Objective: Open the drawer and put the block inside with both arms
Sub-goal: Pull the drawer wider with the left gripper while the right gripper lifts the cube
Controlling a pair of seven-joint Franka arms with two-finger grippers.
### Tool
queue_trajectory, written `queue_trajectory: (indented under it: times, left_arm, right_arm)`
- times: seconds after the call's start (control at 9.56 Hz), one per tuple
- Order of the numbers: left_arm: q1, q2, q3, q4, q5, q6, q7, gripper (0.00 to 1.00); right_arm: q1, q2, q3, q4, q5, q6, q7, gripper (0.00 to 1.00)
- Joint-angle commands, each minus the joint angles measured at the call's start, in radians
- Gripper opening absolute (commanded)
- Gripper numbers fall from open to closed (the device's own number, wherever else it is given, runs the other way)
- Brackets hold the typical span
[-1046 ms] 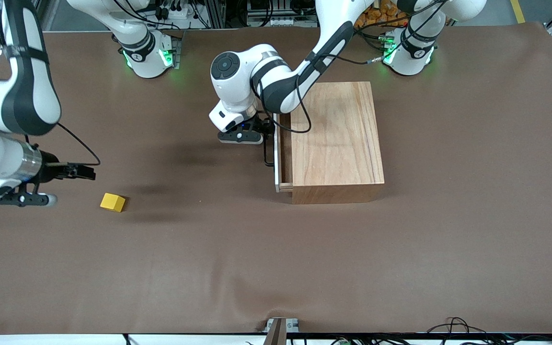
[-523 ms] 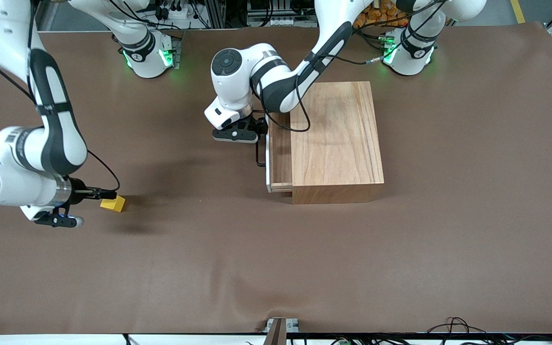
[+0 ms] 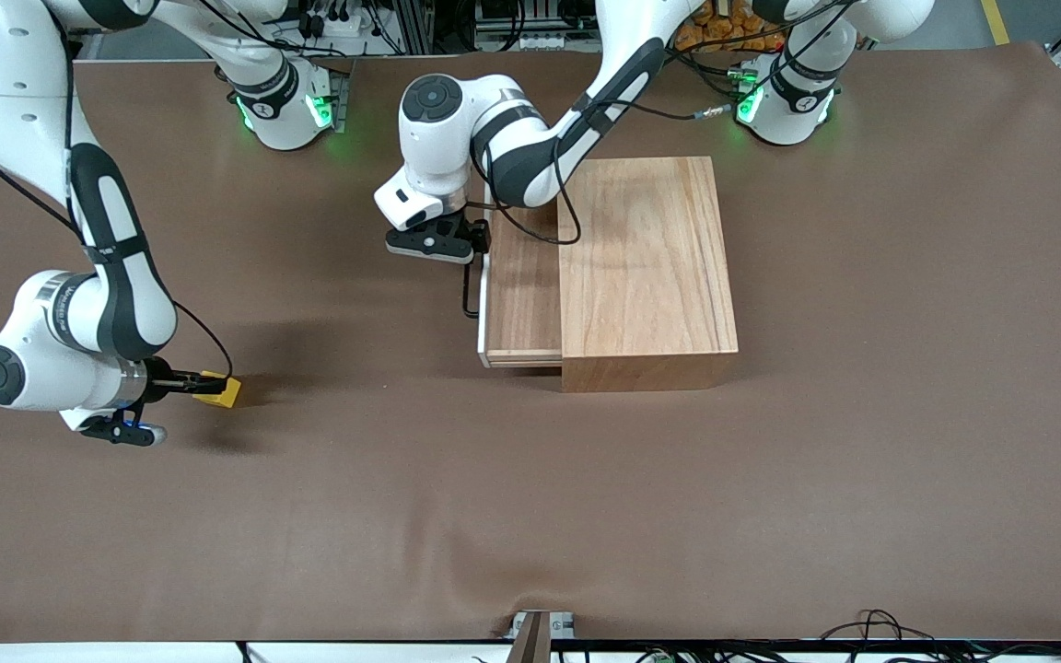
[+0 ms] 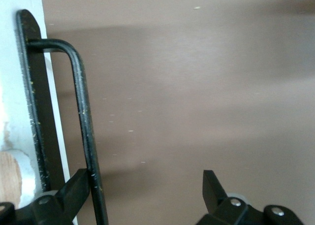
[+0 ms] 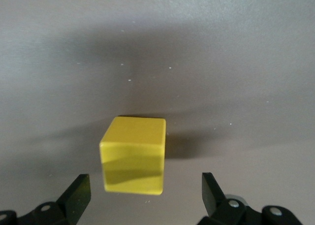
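Observation:
I will next take hold of the yellow block by its opposite sides with my right gripper, so that it can be placed inside the drawer (image 3: pixel 521 295).
The drawer (image 3: pixel 521 295) stands partly pulled out of the light-wood box (image 3: pixel 646 267), its white front panel (image 4: pixel 19 77) facing the right arm's end of the table. My left gripper (image 3: pixel 477 241) (image 4: pixel 145 178) is open at the upper end of the black bar handle (image 3: pixel 466 290) (image 4: pixel 83 112). One of its fingers (image 4: pixel 74 190) is hooked against the bar. The yellow block (image 3: pixel 225 394) (image 5: pixel 134 156) sits on the brown table near the right arm's end. My right gripper (image 3: pixel 208 383) (image 5: pixel 145 183) is low at the block, open, with a finger on either side and not touching it.
Brown mat (image 3: pixel 530 516) covers the whole table. The arm bases with green lights (image 3: pixel 286 110) (image 3: pixel 784 101) stand along the edge farthest from the front camera. Cables (image 3: pixel 871 626) lie along the edge nearest it.
The drawer has slid farther out toward the right arm's end, my left gripper moving with its handle. My right arm has swung down and brought its open fingers to the block.

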Motion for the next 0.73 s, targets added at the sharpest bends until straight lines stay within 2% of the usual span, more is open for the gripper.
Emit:
queue_trajectory:
  times: [0.0, 0.21, 0.42, 0.63]
  left_arm:
    - [-0.012, 0.021, -0.028, 0.029, -0.029, 0.064, 0.005, 1.00]
    - [-0.011, 0.006, -0.029, 0.036, -0.046, 0.069, 0.004, 1.00]
    - [-0.003, -0.052, -0.033, 0.033, -0.087, 0.035, 0.002, 1.00]
    - [0.047, -0.150, -0.022, 0.024, -0.090, -0.060, 0.016, 1.00]
  right_arm:
    - [-0.018, 0.034, 0.015, 0.007, 0.019, 0.036, 0.006, 1.00]
    - [-0.015, 0.037, 0.015, -0.015, 0.021, 0.051, 0.006, 0.02]
    - [-0.012, 0.031, 0.016, -0.009, 0.019, 0.040, -0.002, 0.00]
    - [-0.017, -0.006, 0.016, -0.006, 0.019, 0.011, -0.067, 0.00]
